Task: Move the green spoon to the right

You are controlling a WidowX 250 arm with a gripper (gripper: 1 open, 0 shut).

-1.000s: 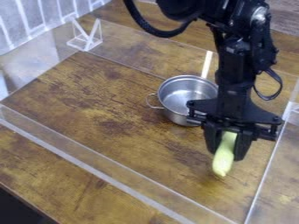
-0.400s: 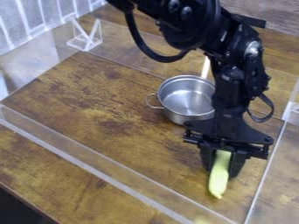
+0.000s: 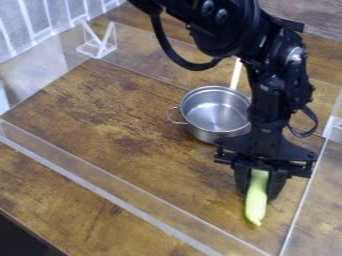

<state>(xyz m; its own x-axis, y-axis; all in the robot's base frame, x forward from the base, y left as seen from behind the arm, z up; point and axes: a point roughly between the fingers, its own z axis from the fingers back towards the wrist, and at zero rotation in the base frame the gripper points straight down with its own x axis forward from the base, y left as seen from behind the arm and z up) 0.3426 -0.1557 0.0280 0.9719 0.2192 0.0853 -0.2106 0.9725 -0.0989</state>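
Observation:
The green spoon's lower end is at the wooden table, so the spoon would come to rest there. It is time for my gripper to open.
The green spoon (image 3: 255,199) hangs nearly upright in my gripper (image 3: 265,175), only its thick yellow-green lower part showing below the fingers. Its lower end is at or just above the wooden table near the front right corner. My gripper is shut on the spoon's upper part, and its top end is hidden behind the fingers. The black arm reaches down from the top of the view.
A round steel pot (image 3: 214,112) with side handles stands just behind and left of the gripper. A clear acrylic wall (image 3: 120,205) runs along the table's front and right edge. A clear stand (image 3: 96,42) sits at the back left.
The gripper with the green spoon has come lower toward the table over the last second and shifted slightly; it stays shut on the spoon.

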